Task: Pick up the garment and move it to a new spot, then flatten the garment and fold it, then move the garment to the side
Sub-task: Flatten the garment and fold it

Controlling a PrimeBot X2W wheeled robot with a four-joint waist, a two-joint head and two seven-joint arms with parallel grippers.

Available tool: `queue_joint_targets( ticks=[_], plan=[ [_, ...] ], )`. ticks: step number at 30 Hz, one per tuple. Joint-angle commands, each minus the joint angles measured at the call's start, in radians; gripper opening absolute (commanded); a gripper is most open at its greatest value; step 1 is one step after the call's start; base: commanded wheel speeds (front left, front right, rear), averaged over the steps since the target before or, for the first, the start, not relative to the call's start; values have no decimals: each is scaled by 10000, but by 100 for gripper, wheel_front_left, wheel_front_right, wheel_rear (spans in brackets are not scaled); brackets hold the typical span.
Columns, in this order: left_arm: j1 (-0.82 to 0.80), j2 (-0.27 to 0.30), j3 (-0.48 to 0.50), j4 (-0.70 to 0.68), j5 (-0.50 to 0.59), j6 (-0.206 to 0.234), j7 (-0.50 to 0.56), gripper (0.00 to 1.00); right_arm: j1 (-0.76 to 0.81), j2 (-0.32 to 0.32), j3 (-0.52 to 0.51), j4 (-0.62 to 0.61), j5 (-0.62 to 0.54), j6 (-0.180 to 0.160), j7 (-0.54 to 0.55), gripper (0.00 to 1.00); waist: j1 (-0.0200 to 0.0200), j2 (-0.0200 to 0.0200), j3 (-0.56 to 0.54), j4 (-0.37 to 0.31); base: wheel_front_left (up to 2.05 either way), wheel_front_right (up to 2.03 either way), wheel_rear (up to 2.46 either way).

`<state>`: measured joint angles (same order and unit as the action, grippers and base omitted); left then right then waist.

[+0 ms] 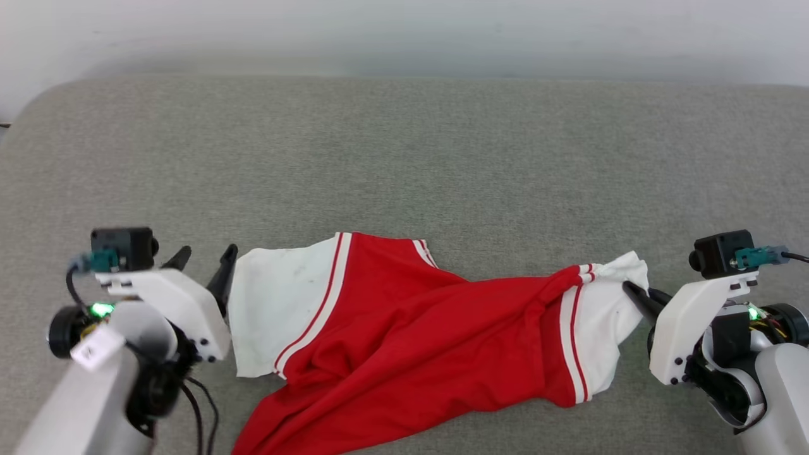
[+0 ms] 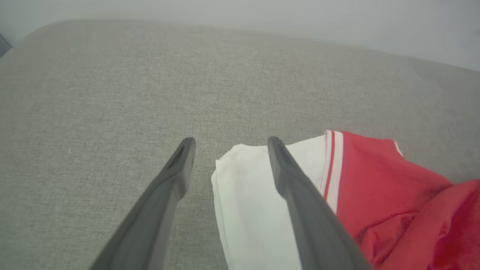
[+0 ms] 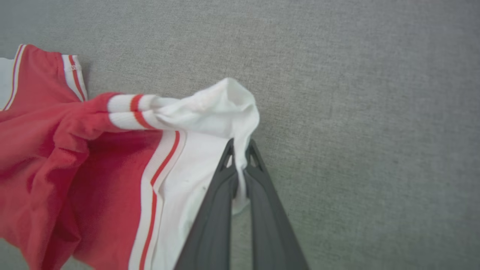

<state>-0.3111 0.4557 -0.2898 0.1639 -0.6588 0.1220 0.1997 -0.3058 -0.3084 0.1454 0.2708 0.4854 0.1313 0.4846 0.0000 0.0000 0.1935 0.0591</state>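
Observation:
Next, my left gripper pinches the garment by the sleeve's outer edge [image 1: 232,289], since the white sleeve [image 1: 280,296] lies flat on the cushion.
The garment [image 1: 404,341], red with white sleeves and red-and-white striped trim, lies crumpled across the near part of a grey cushioned surface. My right gripper [image 1: 635,296] is shut on the edge of the garment's right white sleeve [image 3: 210,108]; in the right wrist view the two dark fingers pinch the white cloth between their tips [image 3: 240,150]. My left gripper [image 1: 202,259] is open at the outer edge of the left white sleeve [image 2: 247,195]. One of its fingers [image 2: 288,176] stands over that sleeve, the other [image 2: 180,168] over bare fabric surface. Any lettering is hidden in the folds.
The grey fabric surface [image 1: 404,158] stretches wide behind the garment, with a rounded far-left corner and a pale wall beyond its far edge. The garment's lower hem runs off the bottom of the head view.

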Motion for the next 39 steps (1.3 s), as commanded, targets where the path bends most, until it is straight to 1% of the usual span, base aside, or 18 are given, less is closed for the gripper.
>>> queue_joint_targets(
  ticks=[1,3,6,16,20,23,24,25,27,29,34,35,36,38,39],
  plan=[
    [-366,228,-119,166,-154,-193,649,100,67,124,-74,-195,-106,-10,18,0,0,0,119,-168,0,0,0],
    [-707,465,-377,408,-315,-467,1623,100,124,238,-125,-388,-127,-10,-1,0,0,0,227,-300,0,0,0],
    [-1221,702,-671,679,-427,-746,2670,100,160,362,-147,-614,-158,-10,18,0,0,0,376,-497,0,0,0],
    [-2308,1077,-1431,2020,-112,-640,4812,100,93,550,-85,-959,-179,-9,-14,0,0,0,909,-922,0,0,0],
    [-2333,1000,-1818,2685,-213,-729,5760,100,29,539,-86,-973,-177,-10,-56,0,0,0,1041,-992,0,0,0],
    [-2171,630,-2058,3111,-574,-1003,6353,100,-9,557,-108,-946,-177,-10,-73,0,0,0,1116,-1029,0,0,0],
    [-2141,488,-2075,3201,-683,-1056,6392,66,-13,561,-118,-943,-171,-10,-79,0,0,0,1139,-1039,0,0,0],
    [-2139,412,-2153,3301,-723,-1144,6455,0,-10,542,-133,-930,-190,-10,-86,0,0,0,1154,-1041,0,0,0],
    [-2131,211,-2188,3459,-879,-1265,6455,0,-31,515,-163,-936,-201,-10,-121,0,0,0,1185,-1033,0,0,0],
    [-2328,190,-2185,3548,-802,-1331,6219,0,-81,449,-208,-947,-216,-10,-139,0,0,0,1187,-1011,0,0,0],
    [-3106,358,-2070,3416,-197,-1352,5049,0,-258,282,-246,-935,-328,-10,-279,0,0,0,1022,-899,0,0,0],
    [-3106,358,-2070,3416,-197,-1352,5049,0,-258,282,-246,-935,-328,-10,-279,0,0,0,1022,-899,0,0,0],
    [-3398,440,-1945,3293,-21,-1297,4537,0,-375,168,-274,-919,-413,-10,-365,0,0,0,920,-847,0,0,0],
    [-3713,553,-1817,3136,192,-1209,4023,0,-509,26,-211,-894,-564,-10,-364,0,0,0,784,-794,0,0,0],
    [-3713,553,-1817,3136,192,-1209,4023,0,-509,26,-211,-894,-564,-10,-364,0,0,0,784,-794,0,0,0]
  ],
)
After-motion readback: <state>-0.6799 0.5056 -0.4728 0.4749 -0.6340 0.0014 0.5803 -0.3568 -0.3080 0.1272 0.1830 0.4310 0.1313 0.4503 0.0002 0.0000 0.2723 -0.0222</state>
